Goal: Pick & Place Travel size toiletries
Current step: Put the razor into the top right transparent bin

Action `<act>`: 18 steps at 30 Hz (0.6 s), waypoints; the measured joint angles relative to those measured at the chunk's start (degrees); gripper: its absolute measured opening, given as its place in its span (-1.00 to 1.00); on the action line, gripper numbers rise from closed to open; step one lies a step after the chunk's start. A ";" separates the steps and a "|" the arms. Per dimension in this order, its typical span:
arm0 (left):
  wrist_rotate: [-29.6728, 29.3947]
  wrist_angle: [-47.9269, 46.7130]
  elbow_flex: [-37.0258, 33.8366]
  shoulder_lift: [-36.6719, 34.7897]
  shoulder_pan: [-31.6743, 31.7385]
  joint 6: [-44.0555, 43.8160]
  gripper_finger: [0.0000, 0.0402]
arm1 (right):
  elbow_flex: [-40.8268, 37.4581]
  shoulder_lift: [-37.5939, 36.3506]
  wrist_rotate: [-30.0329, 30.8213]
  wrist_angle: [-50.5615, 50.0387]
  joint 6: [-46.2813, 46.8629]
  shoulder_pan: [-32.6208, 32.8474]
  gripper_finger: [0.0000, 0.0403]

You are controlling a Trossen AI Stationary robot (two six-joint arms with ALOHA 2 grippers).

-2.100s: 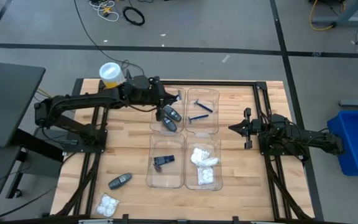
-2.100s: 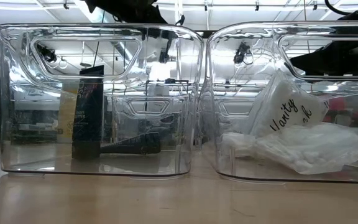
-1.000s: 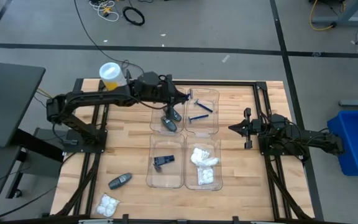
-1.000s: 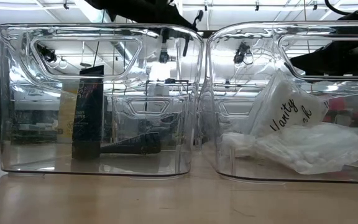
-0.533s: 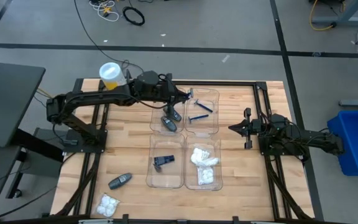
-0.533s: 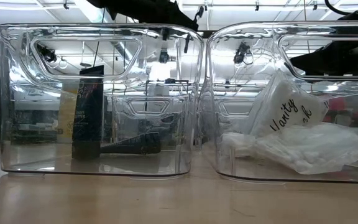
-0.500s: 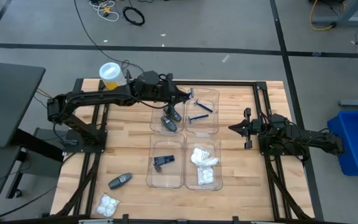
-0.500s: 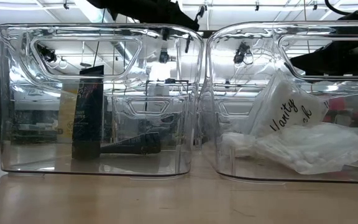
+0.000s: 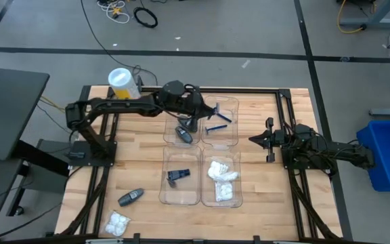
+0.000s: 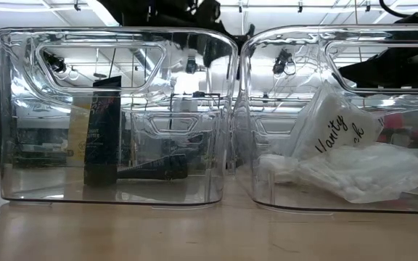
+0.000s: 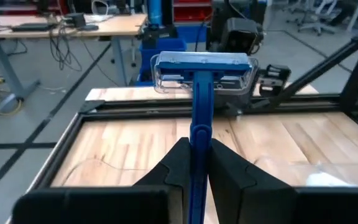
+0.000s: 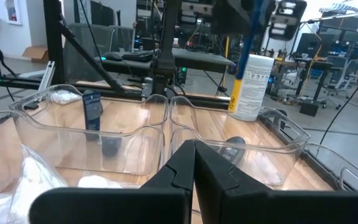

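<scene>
My left gripper should keep hold of the blue razor from here and lower about 13 cm toward the tray's bottom before it lets go. It's too early to let go now, as the razor's head (image 9: 216,106) (image 11: 204,65) points up, above the tray's rim.
My left gripper (image 9: 204,108) reaches over the far clear trays, shut on a thin blue razor (image 11: 197,106) whose clear head (image 11: 205,70) sticks up above the fingertips. Another blue razor (image 9: 217,129) lies in the far right tray (image 9: 232,102). Dark grey oval tubes (image 9: 183,134) lie in the far left tray (image 9: 169,135). A dark piece (image 9: 178,175) lies in the near left tray and white crinkly packets (image 9: 222,179) in the near right tray. A grey tube (image 9: 131,197) and a white packet (image 9: 118,222) lie on the table at the near left. My right gripper (image 9: 254,140) is shut and empty at the right. My left gripper pinches the razor's blue handle (image 11: 196,146) between its two fingers (image 11: 178,163). The fingers lie about level, coming from the table's left, across the handle. The razor is lifted clear, and its head points up, above the fingertips.
A big yellow-and-white cylinder (image 9: 122,81) stands at the table's far left corner. The four clear trays fill the table's middle; their walls (image 10: 231,109) stand tall in the low view. Bare wood lies between the trays and my right arm (image 9: 317,149).
My left gripper has carried the blue razor toward the table's right edge, from over the far left tray toward the far right tray. It stays shut on the razor. The things in the trays lie as before.
</scene>
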 joint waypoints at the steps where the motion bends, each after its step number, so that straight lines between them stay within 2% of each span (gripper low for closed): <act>1: 0.54 0.78 0.04 0.56 0.15 -0.30 -0.78 | 0.00 -0.01 -0.04 0.00 0.00 0.00 -0.93; 18: 2.55 3.36 0.00 5.21 1.89 -3.92 -0.77 | 0.00 0.00 0.00 -0.01 0.00 0.02 -0.93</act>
